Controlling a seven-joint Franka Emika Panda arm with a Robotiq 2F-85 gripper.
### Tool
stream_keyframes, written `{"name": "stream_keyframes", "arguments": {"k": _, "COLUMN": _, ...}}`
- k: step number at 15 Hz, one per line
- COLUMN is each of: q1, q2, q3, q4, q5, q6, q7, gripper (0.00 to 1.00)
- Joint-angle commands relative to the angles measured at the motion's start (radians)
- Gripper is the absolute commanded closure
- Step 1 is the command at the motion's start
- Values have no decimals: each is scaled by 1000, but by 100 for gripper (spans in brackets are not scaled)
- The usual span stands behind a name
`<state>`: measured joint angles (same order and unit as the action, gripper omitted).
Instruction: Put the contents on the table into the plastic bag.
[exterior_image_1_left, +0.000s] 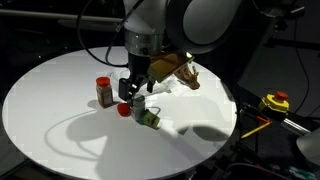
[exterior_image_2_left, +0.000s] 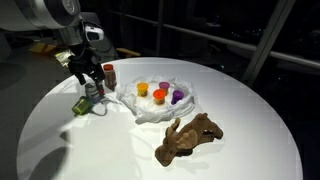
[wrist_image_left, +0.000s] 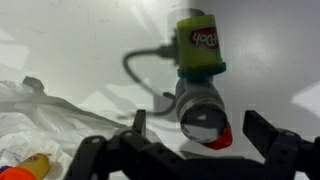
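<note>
The white bottle is ready for my gripper to close on it now: my open fingers reach down on either side of its cap (wrist_image_left: 204, 120), level with it.
My gripper (exterior_image_1_left: 133, 92) hangs open just above the white table (exterior_image_1_left: 60, 120). In the wrist view a small silver container (wrist_image_left: 205, 112) with a grey top stands upright between my spread fingers (wrist_image_left: 262, 130), with nothing gripped. A green-labelled container (wrist_image_left: 198, 45) lies just beyond it, on its side (exterior_image_1_left: 150, 118). The red-capped brown spice jar (exterior_image_1_left: 104, 91) stands upright beside my gripper (exterior_image_2_left: 85, 76). The wrinkled plastic bag (exterior_image_2_left: 160, 108) lies spread open with orange (exterior_image_2_left: 143, 89) and purple (exterior_image_2_left: 177, 96) containers on it. A brown lumpy object (exterior_image_2_left: 190, 138) rests past the bag.
A cable's shadow (wrist_image_left: 140, 75) curls on the table beside the green container. A yellow and red tool (exterior_image_1_left: 274, 101) sits off the table's edge. The surroundings are dark beyond the round tabletop's rim.
</note>
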<state>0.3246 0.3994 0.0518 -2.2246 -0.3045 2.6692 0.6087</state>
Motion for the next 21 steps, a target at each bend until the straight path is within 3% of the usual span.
{"name": "stream_keyframes", "arguments": {"k": 1, "q1": -28, "q2": 0, "q3": 27, "q4": 3, "q5": 109, "q6": 9, "q7": -116, "gripper": 25}}
{"name": "stream_keyframes", "arguments": {"k": 8, "q1": -36, "q2": -11, "q3": 18, "q4": 13, "q5": 208, "q6": -13, "q7": -205, "gripper": 80}}
{"name": "stream_keyframes", "arguments": {"k": 10, "q1": -43, "q2": -15, "q3": 10, "q4": 29, "q5": 220, "q6": -44, "q7": -210, "gripper": 80}}
{"name": "stream_keyframes", "arguments": {"k": 14, "q1": -22, "q2": -38, "q3": -67, "q4": 124, "q5": 162, "q6": -134, "q7": -120, "gripper": 80}}
{"name": "stream_keyframes", "arguments": {"k": 21, "q1": -51, "q2": 79, "q3": -168, "q4": 421, "q5": 116, "q6": -199, "q7": 36, "gripper": 80}}
